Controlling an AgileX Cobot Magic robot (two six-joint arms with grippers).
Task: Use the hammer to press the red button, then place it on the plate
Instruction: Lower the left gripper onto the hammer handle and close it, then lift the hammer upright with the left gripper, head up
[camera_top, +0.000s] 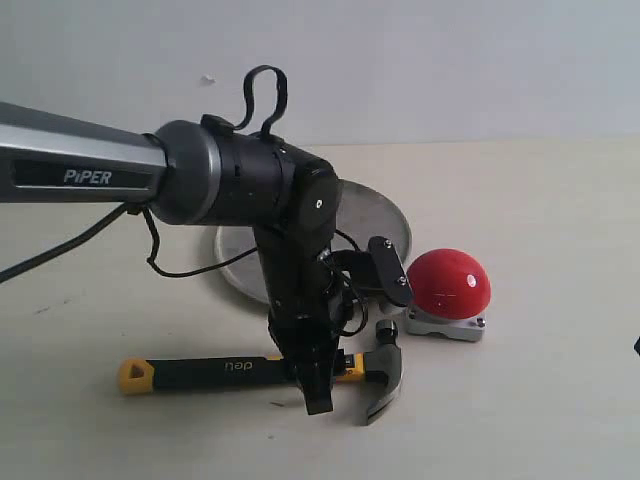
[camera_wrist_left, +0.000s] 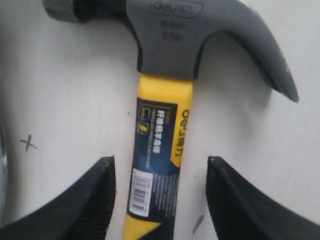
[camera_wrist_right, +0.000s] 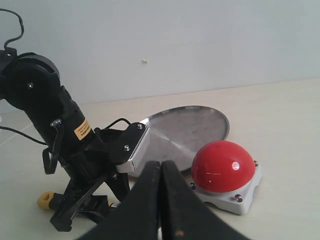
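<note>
My left gripper takes hold of the hammer by its handle's barcode label (camera_wrist_left: 146, 194) next, to press the red button.
The hammer (camera_top: 225, 370) lies flat on the table, its yellow end to the left and its dark steel head (camera_top: 385, 380) to the right. My left gripper (camera_top: 318, 385) is down over the handle near the head. In the left wrist view the left gripper (camera_wrist_left: 160, 161) is open, its fingers (camera_wrist_left: 95, 200) straddling the dark labelled part of the handle with a gap on each side. The red button (camera_top: 448, 282) sits just right of the hammer head. The silver plate (camera_top: 385, 225) lies behind, partly hidden by the arm. My right gripper (camera_wrist_right: 161, 166) is shut on nothing, short of the red button (camera_wrist_right: 222, 165).
The left arm (camera_top: 250, 190) reaches in from the left and covers the plate's left half. A black cable (camera_top: 175, 268) loops below it. A small pen cross (camera_wrist_left: 28, 143) marks the table beside the hammer. Pale wall stands behind the table.
</note>
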